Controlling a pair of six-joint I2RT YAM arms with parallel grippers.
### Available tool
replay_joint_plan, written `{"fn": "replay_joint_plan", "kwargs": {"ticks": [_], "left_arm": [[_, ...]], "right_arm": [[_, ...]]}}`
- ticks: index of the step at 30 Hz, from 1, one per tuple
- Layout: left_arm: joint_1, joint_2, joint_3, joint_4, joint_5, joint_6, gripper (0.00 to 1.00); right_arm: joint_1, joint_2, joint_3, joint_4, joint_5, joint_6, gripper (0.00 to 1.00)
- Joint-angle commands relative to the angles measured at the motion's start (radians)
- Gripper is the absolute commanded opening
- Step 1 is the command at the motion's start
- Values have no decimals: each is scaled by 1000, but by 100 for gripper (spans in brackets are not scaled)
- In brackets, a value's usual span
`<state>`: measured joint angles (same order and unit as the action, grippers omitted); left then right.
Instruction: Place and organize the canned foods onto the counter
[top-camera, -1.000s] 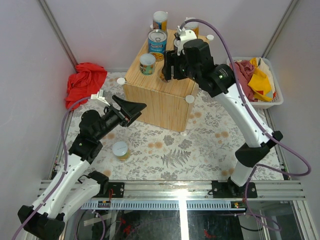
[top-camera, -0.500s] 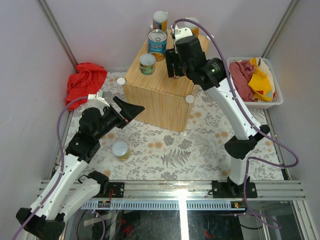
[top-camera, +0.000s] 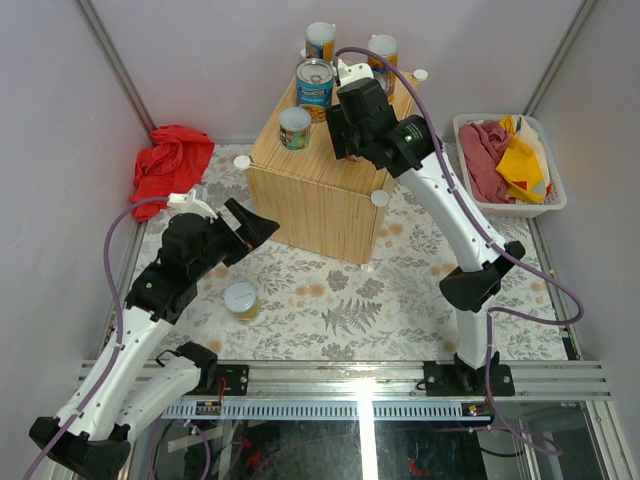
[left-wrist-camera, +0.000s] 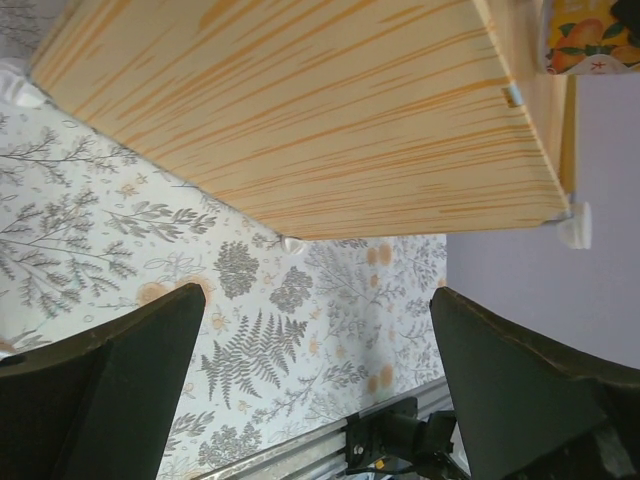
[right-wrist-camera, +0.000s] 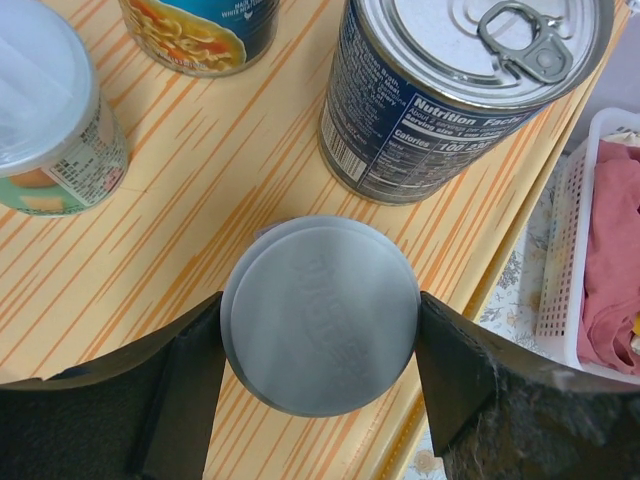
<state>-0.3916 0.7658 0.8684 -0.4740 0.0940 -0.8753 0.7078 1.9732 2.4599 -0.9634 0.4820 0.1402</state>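
Observation:
My right gripper should set the silver-lidded can down on the counter top next and only then open, because the bottom of the can is still a little above the counter top, and the can would drop if let go now.
The counter (top-camera: 310, 190) is a light wooden cube at the back middle. Two tall cans (top-camera: 320, 42) (top-camera: 382, 50) stand at its far edge, with a wide blue-labelled can (top-camera: 314, 83) and a short green one (top-camera: 294, 128) nearer. My right gripper (right-wrist-camera: 320, 320) is over the counter top (right-wrist-camera: 230, 170), shut on a can with a plain silver lid (right-wrist-camera: 320, 315); a pull-tab can (right-wrist-camera: 470, 90) stands just beyond it. Another can (top-camera: 241, 301) stands on the floral cloth. My left gripper (top-camera: 250, 222) hangs open and empty, left of the counter, facing its side (left-wrist-camera: 300, 110).
A red cloth (top-camera: 170, 165) lies at the back left. A white basket (top-camera: 548, 195) full of cloths sits right of the counter. A metal rail (top-camera: 350, 380) runs along the near edge.
My right gripper has lowered its can toward the top of the counter. The left gripper has drawn back a little to the left, its fingers slightly wider.

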Motion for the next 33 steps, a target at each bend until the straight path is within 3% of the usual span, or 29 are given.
{"fn": "replay_joint_plan", "kwargs": {"ticks": [1, 6, 11, 14, 19, 33], "left_arm": [[5, -2, 34, -53, -55, 46, 96], [5, 6, 41, -66, -63, 55, 96], [4, 12, 40, -67, -64, 56, 97], [4, 18, 40, -68, -63, 58, 98], [5, 21, 38, -66, -63, 59, 98], [5, 17, 36, -88, -107, 68, 100]], "right_arm": [[-11, -14, 73, 21, 48, -32, 26], [-17, -7, 74, 13, 43, -25, 34], [-19, -3, 73, 10, 38, -23, 64], [-21, 1, 73, 12, 31, -22, 76], [-21, 5, 74, 21, 18, -23, 86], [-22, -66, 7, 96, 7, -15, 87]]}}
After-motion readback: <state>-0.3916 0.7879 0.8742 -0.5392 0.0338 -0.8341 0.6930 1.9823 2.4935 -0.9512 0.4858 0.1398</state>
